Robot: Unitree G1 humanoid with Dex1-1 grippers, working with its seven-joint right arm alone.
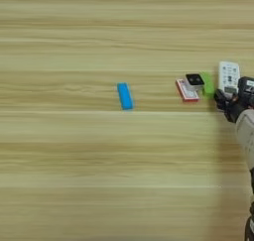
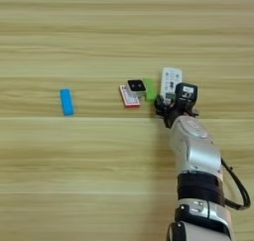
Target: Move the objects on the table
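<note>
The long white remote (image 1: 229, 74) is low over the wood beside the green bar and would lie flat, so it is time to open my right gripper.
The table (image 1: 74, 185) carries a row of small objects. A blue bar (image 1: 125, 96) lies alone near the middle. To its right a red-and-white flat packet (image 2: 129, 96) has a tiny black block (image 2: 136, 85) at its far right corner. A green bar (image 2: 149, 90) lies just right of them, and a long white remote (image 2: 170, 81) lies beside that, pointing away from me. My right gripper (image 2: 171, 102) sits at the remote's near end and covers it. The gripper (image 1: 229, 99) also shows at the right edge of the left eye view.
The silver forearm (image 2: 194, 150) rises from the bottom edge at the right, with a black cable (image 2: 238, 185) looping beside it. Bare wood lies left of the blue bar (image 2: 66, 102) and along the front.
</note>
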